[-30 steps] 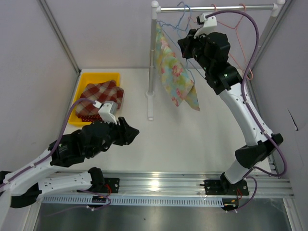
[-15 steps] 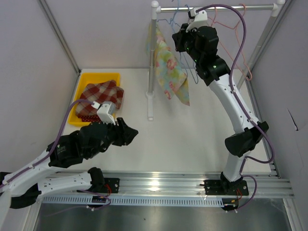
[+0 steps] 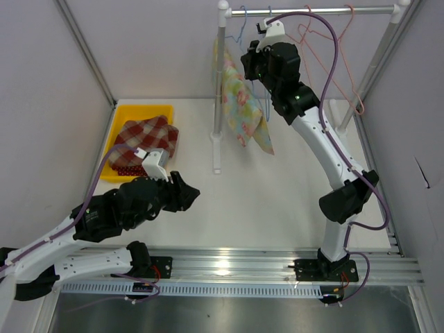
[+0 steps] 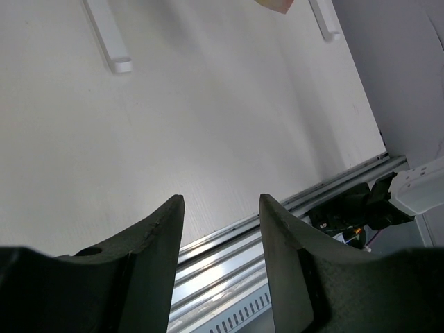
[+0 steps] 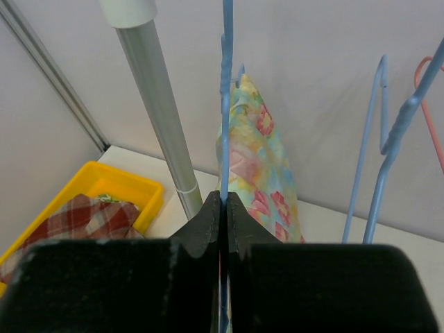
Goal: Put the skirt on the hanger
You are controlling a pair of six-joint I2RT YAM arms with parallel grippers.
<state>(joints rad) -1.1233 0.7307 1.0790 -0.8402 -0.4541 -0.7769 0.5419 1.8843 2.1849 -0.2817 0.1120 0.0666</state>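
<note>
The blue hanger's hook sits over the silver bar beside the rack's white post and the hanger would hang, so it is time for my right gripper to open.
A floral skirt (image 3: 244,111) in yellow, pink and blue hangs on a blue wire hanger (image 3: 241,21) beside the rack's left post; it also shows in the right wrist view (image 5: 267,173). My right gripper (image 3: 251,64) is raised near the rail, shut on the blue hanger's wire (image 5: 225,104), which rises from between the closed fingers (image 5: 211,215). My left gripper (image 3: 186,193) is open and empty, low over the white table at the front left; its fingers (image 4: 156,236) frame the front rail.
A clothes rack with a silver rail (image 3: 312,10) and white post (image 3: 220,83) stands at the back. Pink hangers (image 3: 333,48) and another blue hanger (image 5: 378,139) hang on it. A yellow bin (image 3: 118,118) holds a red plaid cloth (image 3: 142,139) at the left.
My right gripper has moved up and to the left along the rail, carrying the hanger and skirt toward the left post. The left arm has not moved.
</note>
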